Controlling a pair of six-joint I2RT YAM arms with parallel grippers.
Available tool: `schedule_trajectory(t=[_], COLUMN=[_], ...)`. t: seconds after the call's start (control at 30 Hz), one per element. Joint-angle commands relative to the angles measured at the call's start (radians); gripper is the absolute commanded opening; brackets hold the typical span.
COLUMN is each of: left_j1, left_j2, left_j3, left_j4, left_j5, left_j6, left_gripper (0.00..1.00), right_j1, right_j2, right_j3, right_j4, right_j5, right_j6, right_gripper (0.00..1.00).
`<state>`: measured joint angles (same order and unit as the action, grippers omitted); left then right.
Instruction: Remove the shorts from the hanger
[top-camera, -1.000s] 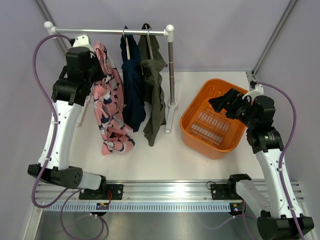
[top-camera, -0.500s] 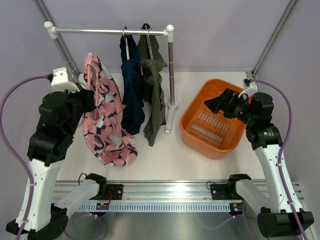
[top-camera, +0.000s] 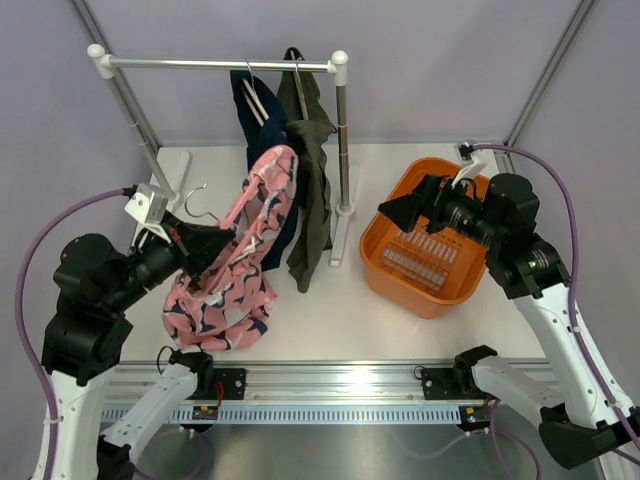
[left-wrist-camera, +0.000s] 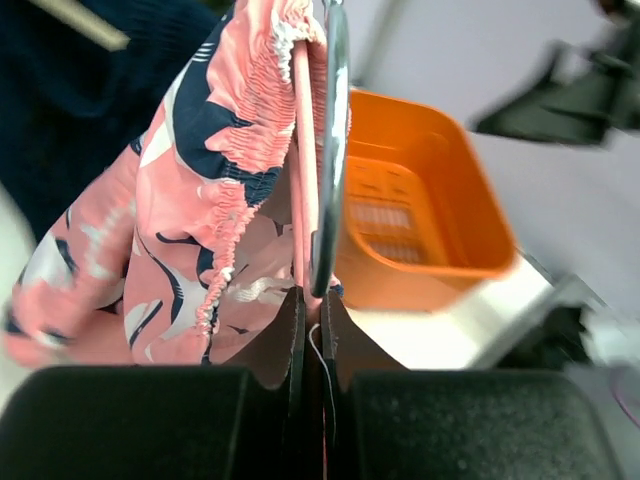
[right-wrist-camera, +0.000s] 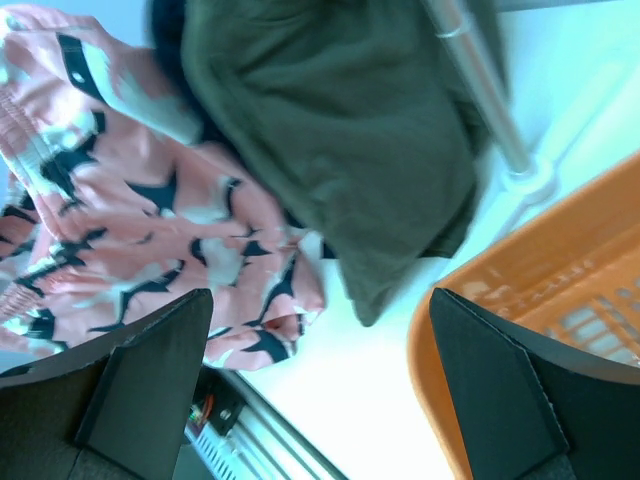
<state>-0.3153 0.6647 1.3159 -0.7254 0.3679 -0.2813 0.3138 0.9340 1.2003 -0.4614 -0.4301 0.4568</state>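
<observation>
I need to grab the pink shorts (top-camera: 238, 268) next with my right gripper at the waistband end away from my left gripper, then slide the shorts off the hanger.
My left gripper (top-camera: 212, 246) is shut on the hanger of the pink blotched shorts (top-camera: 238, 268), held off the rail, low in front of the rack. In the left wrist view the jaws (left-wrist-camera: 312, 295) pinch the pink hanger beside its metal hook. The navy shorts (top-camera: 250, 108) and the olive shorts (top-camera: 312, 180) hang from hangers on the rail (top-camera: 200, 63). My right gripper (top-camera: 398, 210) is open and empty above the basket's left rim. Its wrist view (right-wrist-camera: 335, 385) shows the pink shorts (right-wrist-camera: 130, 200) and the olive shorts (right-wrist-camera: 340, 120).
An orange basket (top-camera: 395, 272) stands on the table right of the rack; its rim shows in the right wrist view (right-wrist-camera: 450, 330). The rack's right post (top-camera: 343, 140) and foot stand between the shorts and the basket. The left post (top-camera: 135, 120) slants down behind my left arm.
My left arm has pulled the pink shorts off the rail and toward the front, then right. My right gripper has moved left toward the rack.
</observation>
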Motion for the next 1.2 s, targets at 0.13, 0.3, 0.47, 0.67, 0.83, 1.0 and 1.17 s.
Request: schedule_trajectory(t=[0.13,0.3,0.47,0.67,0.83,1.0,1.17], left_j1=[-0.004,-0.004,-0.004,-0.019,-0.05,-0.062,-0.07], left_j2=[-0.011,0.038,0.081,0.124,0.141,0.147,0.148], left_j3=[-0.015,-0.082,-0.144,-0.185,-0.182,-0.178,-0.176], left_j4=[0.13,0.119,0.155,0.211,0.227,0.228,0.227], left_j5=[0.399,0.359,0.299,0.256,0.238,0.232,0.233], left_j6=[0.037,0.045,0.025,-0.028,-0.035,-0.033,-0.033], left_gripper=[0.0,0.0,0.0,0.0,0.0,0.0,0.0], right_j1=[0.257,0.398,0.499,0.576,0.608,0.633,0.637], right_j2=[0.064,0.161,0.241,0.325,0.397,0.465,0.497], right_j3=[0.131,0.171,0.238,0.309,0.361,0.409,0.433], right_j4=[0.02,0.021,-0.012,-0.051,-0.089,-0.125,-0.144], right_j5=[0.132,0.227,0.35,0.51,0.616,0.683,0.732], right_j6=[0.013,0.019,0.006,-0.003,-0.01,-0.021,-0.018], right_gripper=[0.99,0.99,0.98,0.93,0.87,0.84,0.75])
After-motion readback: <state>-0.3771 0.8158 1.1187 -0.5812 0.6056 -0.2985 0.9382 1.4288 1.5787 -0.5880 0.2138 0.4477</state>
